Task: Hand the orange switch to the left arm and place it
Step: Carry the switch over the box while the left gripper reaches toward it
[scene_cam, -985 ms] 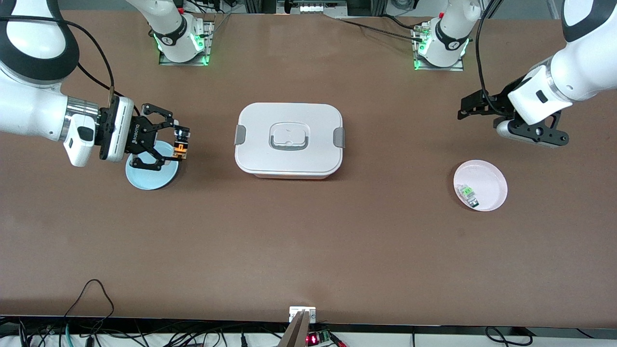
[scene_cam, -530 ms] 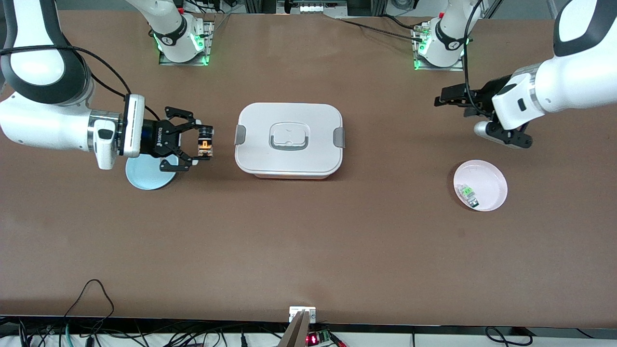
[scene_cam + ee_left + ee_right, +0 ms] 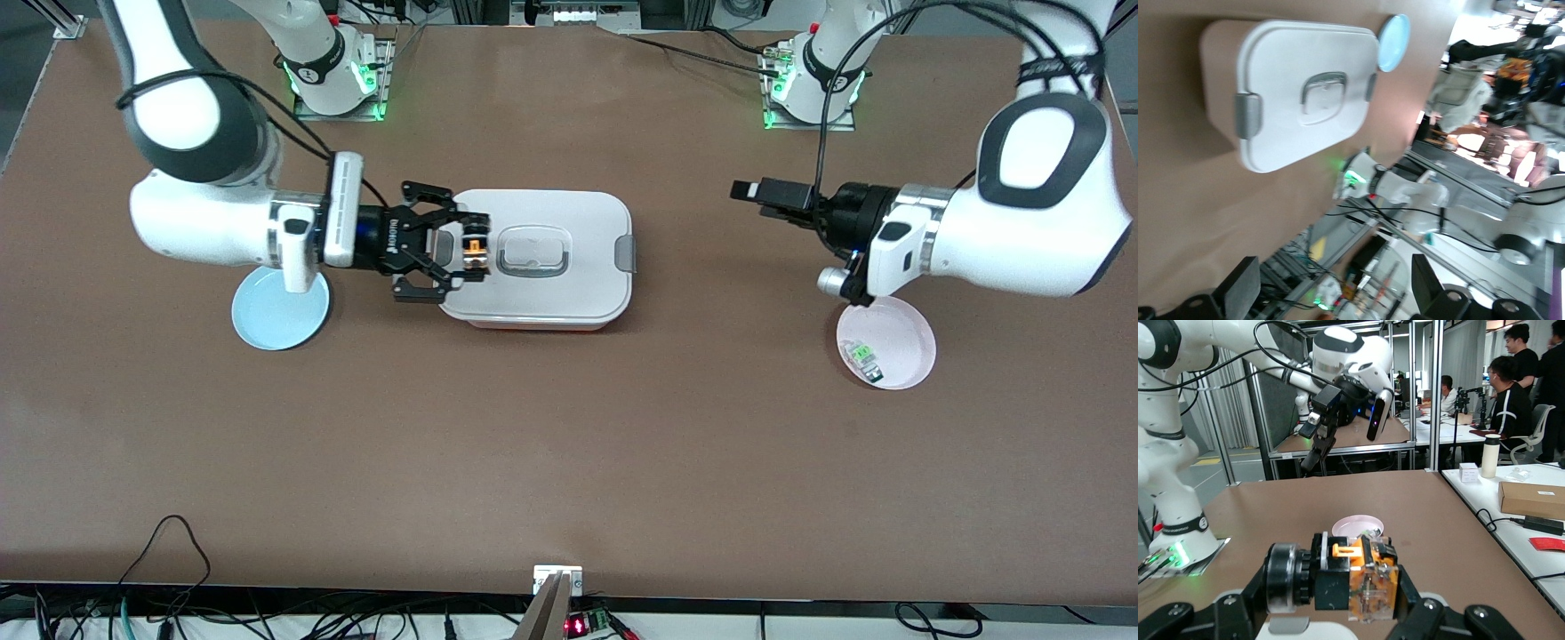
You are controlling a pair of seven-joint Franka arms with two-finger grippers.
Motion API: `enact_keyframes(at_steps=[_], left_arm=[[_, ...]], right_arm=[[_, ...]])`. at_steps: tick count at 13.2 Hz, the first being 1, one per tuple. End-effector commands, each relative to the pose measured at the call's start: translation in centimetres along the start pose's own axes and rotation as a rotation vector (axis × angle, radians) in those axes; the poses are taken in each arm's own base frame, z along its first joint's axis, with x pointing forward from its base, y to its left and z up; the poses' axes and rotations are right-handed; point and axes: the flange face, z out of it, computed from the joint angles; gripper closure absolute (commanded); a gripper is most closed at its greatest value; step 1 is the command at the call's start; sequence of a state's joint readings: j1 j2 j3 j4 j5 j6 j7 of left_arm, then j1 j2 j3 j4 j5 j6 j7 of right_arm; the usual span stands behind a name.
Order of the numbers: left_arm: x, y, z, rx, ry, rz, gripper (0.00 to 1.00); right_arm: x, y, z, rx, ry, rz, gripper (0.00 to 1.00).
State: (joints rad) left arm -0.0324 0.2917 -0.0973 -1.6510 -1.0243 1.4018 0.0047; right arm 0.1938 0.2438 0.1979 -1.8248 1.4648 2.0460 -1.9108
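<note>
I will next grip the orange switch point(image 3: 477, 250) by its black body point(image 3: 476, 263) with my left gripper, to take it over for placing.
The orange switch point(image 3: 477, 250), black with orange parts, is held in my right gripper point(image 3: 474, 252), which is shut on it over the lid of the white box point(image 3: 569, 293), at the box's end toward the right arm. In the right wrist view the switch point(image 3: 1365, 577) sits between the fingers point(image 3: 1413, 603) above the box lid point(image 3: 1298, 631). My left gripper point(image 3: 754, 190) is open and empty in the air over bare table between the box and the pink plate point(image 3: 911, 329), pointing at the box. Its wrist view shows the box point(image 3: 1291, 127) past the spread fingers point(image 3: 1239, 291).
A pale blue plate point(image 3: 267, 320) lies toward the right arm's end, beside the box. The pink plate holds a small green-and-clear component point(image 3: 864, 357). The arms' bases point(image 3: 331, 71) stand at the table's edge farthest from the front camera.
My right gripper has carried the switch from over the blue plate to over the box lid. My left arm has swung toward the box, its gripper now pointing at it.
</note>
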Motion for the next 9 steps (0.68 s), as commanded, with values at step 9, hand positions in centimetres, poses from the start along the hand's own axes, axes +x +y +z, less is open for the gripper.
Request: enact_keyframes(at_steps=[9], left_arm=[[7.6,2.1,6.8,-0.395,0.210,-0.067,0.02]], right_arm=[[2.4,-2.9,9.6,-0.099,0.024,0.051,0.63]])
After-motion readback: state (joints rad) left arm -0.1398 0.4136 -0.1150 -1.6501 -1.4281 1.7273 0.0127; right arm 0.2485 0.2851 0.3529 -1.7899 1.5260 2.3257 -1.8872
